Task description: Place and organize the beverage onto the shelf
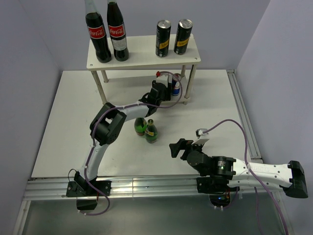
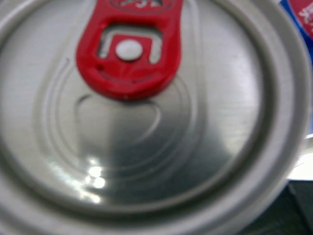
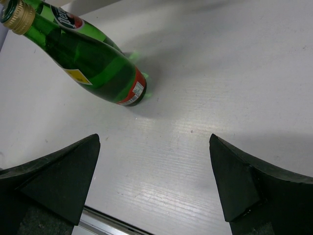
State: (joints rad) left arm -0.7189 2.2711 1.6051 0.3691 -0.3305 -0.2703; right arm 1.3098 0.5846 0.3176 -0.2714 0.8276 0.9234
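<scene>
The can is close beside the second can and would stand on the shelf's lower board, so my left gripper should open now.
The white shelf (image 1: 142,55) stands at the back; two black cans with yellow labels (image 1: 163,39) stand on its top board at the right. My left gripper (image 1: 160,87) reaches under that board's front right. A silver can top with a red tab (image 2: 146,122) fills the left wrist view and hides the fingers. A second blue-and-silver can (image 1: 175,88) stands just to its right. Two green bottles (image 1: 146,129) stand upright mid-table; both also show in the right wrist view (image 3: 93,63). My right gripper (image 1: 177,148), also in its wrist view (image 3: 154,181), is open and empty, to their right.
Two large cola bottles (image 1: 107,32) stand on the shelf's top board at the left. The shelf's legs (image 1: 191,83) flank the left gripper. Walls close in at the back and both sides. A metal rail (image 1: 146,186) runs along the table's near edge.
</scene>
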